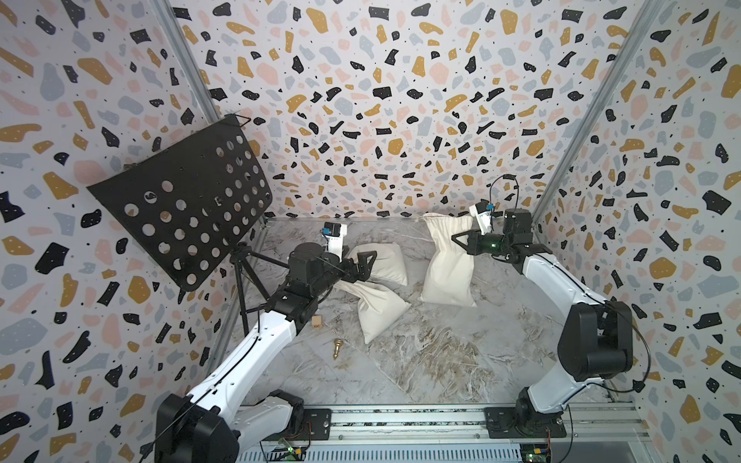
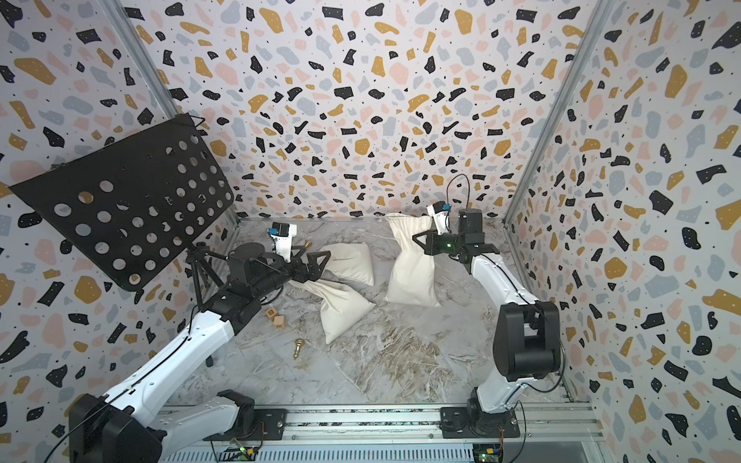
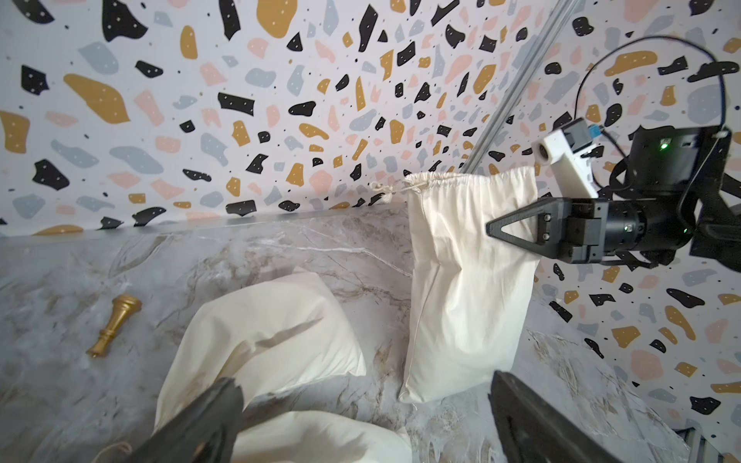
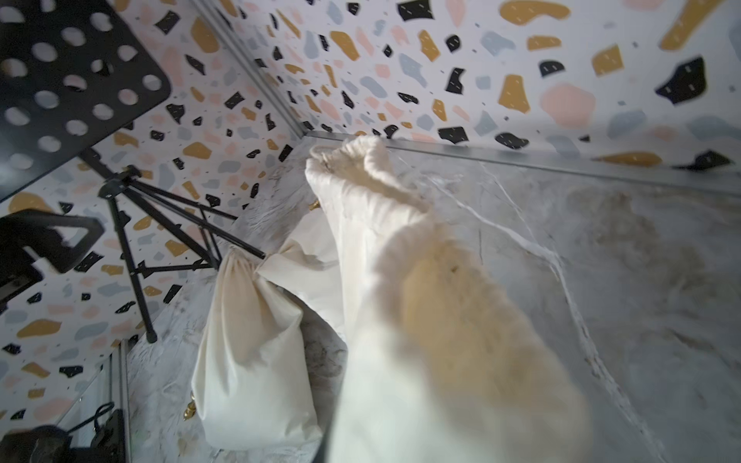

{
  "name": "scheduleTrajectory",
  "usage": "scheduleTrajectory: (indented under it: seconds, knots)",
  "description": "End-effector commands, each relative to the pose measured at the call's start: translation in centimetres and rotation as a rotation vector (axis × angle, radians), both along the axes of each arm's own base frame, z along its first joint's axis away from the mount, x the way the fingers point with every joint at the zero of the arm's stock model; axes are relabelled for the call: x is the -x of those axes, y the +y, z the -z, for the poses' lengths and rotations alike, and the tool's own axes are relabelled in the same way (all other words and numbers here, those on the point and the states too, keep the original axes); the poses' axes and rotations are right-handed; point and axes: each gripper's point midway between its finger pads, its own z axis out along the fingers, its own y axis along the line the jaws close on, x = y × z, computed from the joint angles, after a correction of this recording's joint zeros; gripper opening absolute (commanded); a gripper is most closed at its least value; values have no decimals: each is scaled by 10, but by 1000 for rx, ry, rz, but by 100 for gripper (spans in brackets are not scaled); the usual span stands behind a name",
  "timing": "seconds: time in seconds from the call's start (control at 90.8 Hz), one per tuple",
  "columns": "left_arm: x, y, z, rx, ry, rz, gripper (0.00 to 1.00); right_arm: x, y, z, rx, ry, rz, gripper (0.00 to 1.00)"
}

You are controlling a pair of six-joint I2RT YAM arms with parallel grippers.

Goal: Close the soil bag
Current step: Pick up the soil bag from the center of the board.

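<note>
The left gripper grabs the soil bag by the knotted drawstring [image 3: 381,190] hanging from its gathered opening next, to pull the opening closed.
The soil bag [image 1: 445,264] [image 2: 411,268] is a cream cloth sack standing upright near the back wall. Its gathered mouth [image 3: 461,182] shows a knotted drawstring [image 3: 381,190] hanging out on the side away from my right arm. My right gripper [image 1: 455,237] [image 3: 491,228] is shut on the bag's upper edge; in the right wrist view the cloth [image 4: 421,320] fills the lower middle and hides the jaws. My left gripper [image 1: 367,260] [image 3: 365,397] hangs open over two other sacks, holding nothing, well to the left of the upright bag.
Two more cream sacks lie flat [image 1: 385,260] [image 1: 377,312] left of centre. A black perforated music stand [image 1: 188,200] on a tripod fills the left side. A gold chess piece [image 1: 338,348], another one [image 3: 116,320] and wooden blocks [image 2: 276,316] lie on the marble floor.
</note>
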Motion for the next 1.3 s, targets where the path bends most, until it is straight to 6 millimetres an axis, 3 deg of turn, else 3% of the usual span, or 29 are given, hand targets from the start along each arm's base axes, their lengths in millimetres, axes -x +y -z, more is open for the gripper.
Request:
scheduleTrajectory:
  seconds: [0.0,0.198,0.363,0.562,1.035,1.156,1.288]
  knots:
    - [2,-21,-28,-8,-129,116,100,34,12,-53,15,-141,-147,0]
    - [10,-39,-23,-117,-236,194,100,61,23,-68,33,-230,-241,0]
    - [22,-64,-2,-257,-321,288,100,80,34,-47,86,-226,-300,0]
    - [6,-68,14,-381,-370,278,100,109,47,-34,115,-260,-417,0]
    - [-21,-85,16,-420,-450,299,86,134,53,-55,81,-338,-473,0]
    - [-26,-91,17,-416,-440,314,78,137,54,-57,70,-346,-484,0]
    - [-19,-96,18,-395,-439,359,68,137,53,-56,78,-350,-478,0]
